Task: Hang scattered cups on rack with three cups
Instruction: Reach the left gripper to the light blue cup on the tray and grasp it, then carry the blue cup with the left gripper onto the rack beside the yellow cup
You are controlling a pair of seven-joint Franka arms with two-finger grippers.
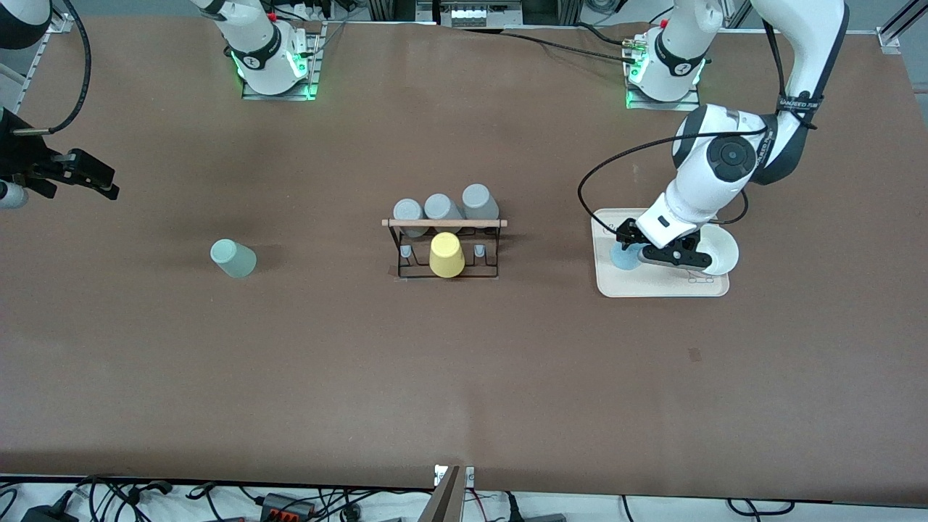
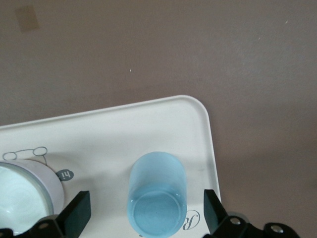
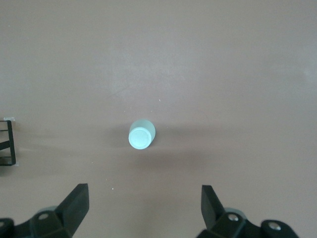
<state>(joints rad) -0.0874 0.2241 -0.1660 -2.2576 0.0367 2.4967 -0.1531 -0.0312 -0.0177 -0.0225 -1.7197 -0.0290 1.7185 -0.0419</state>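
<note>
I should next grab the light blue cup by its closed base end [image 2: 157, 212] with my left gripper, so that the cup's opening stays free to go onto the rack.
The light blue cup [image 1: 623, 256] stands on the cream tray [image 1: 652, 286] toward the left arm's end of the table. My left gripper [image 1: 627, 243] is low over it and open. In the left wrist view its jaws stand on either side of the blue cup [image 2: 157, 193] with a gap on both sides. The pale mint cup [image 1: 233, 259] stands alone on the table toward the right arm's end, and shows in the right wrist view [image 3: 141, 134]. My right gripper [image 1: 101, 181] hangs open and empty, high over that end of the table. The black wire rack [image 1: 444, 223] stands mid-table.
A yellow cup [image 1: 446, 254] sits on the rack's side nearer the front camera. Three grey cups [image 1: 441, 208] sit in a row on its farther side. A white bowl [image 1: 718, 250] stands on the tray beside the blue cup. The rack's corner shows in the right wrist view [image 3: 7, 144].
</note>
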